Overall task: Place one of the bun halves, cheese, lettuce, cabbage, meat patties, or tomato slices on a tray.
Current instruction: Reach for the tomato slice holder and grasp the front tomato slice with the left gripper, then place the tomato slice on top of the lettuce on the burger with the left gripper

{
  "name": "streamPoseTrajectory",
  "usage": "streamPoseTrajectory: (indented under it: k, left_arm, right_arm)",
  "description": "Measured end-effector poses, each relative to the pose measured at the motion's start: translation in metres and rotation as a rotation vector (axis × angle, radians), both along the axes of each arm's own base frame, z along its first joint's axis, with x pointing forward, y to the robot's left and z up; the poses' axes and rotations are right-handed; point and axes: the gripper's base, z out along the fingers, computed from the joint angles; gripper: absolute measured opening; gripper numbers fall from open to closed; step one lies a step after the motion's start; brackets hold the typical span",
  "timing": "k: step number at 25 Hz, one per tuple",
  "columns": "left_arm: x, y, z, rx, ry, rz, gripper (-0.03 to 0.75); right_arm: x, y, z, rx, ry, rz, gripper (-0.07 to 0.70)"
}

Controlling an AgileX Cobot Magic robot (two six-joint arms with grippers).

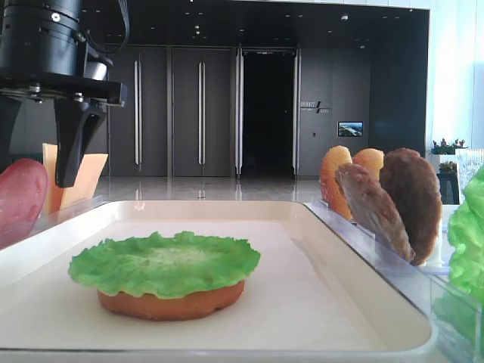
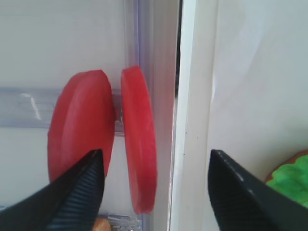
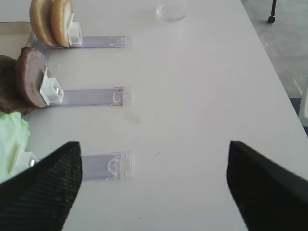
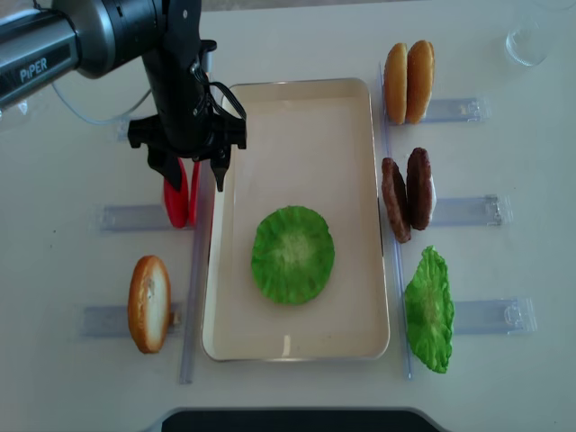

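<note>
My left gripper should next lift the upright tomato slice by its exposed upper edge (image 4: 194,192), as the clear holder surrounds its bottom.
A cream tray (image 4: 297,135) lies in the middle. On it a green lettuce leaf (image 4: 292,254) rests on an orange bun half (image 1: 170,304). Two red tomato slices (image 4: 180,198) stand on edge in a clear holder just left of the tray. My left gripper (image 4: 192,175) hangs open over them. In the left wrist view, the slice nearer the tray (image 2: 139,144) is between the fingers, and the other slice (image 2: 79,125) is partly behind the left fingertip. My right gripper (image 3: 153,154) is open over bare table, holding nothing.
Right of the tray stand two buns (image 4: 409,81), two brown patties (image 4: 405,198) and a second lettuce leaf (image 4: 427,310) in clear holders. An orange-brown disc (image 4: 148,303) stands at the lower left. Cheese slices (image 1: 76,178) stand behind the tomatoes. A glass (image 3: 171,10) stands at the far corner.
</note>
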Motion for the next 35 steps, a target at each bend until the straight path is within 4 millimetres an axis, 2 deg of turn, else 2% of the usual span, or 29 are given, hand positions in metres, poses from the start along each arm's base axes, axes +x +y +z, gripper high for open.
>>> streamPoseTrajectory:
  k: [4, 7, 10, 19, 28, 35]
  left_arm:
    - [0.0, 0.0, 0.0, -0.001, -0.002, 0.0, 0.509]
    - [0.0, 0.0, 0.0, -0.001, -0.002, 0.0, 0.464]
    - [0.0, 0.0, 0.0, -0.002, -0.003, 0.0, 0.382]
    - [0.001, 0.001, 0.0, 0.009, -0.008, -0.013, 0.059]
    - [0.002, 0.001, 0.006, 0.019, -0.004, -0.024, 0.048]
    - [0.012, -0.005, 0.041, -0.033, -0.082, -0.052, 0.048]
  right_arm:
    - [0.0, 0.0, 0.0, 0.0, 0.0, 0.0, 0.58]
    - [0.0, 0.0, 0.0, 0.0, 0.0, 0.0, 0.58]
    - [0.0, 0.0, 0.0, 0.0, 0.0, 0.0, 0.58]
    - [0.0, 0.0, 0.0, 0.0, 0.0, 0.0, 0.58]
    - [0.0, 0.0, 0.0, 0.0, 0.0, 0.0, 0.58]
    - [0.0, 0.0, 0.0, 0.0, 0.0, 0.0, 0.58]
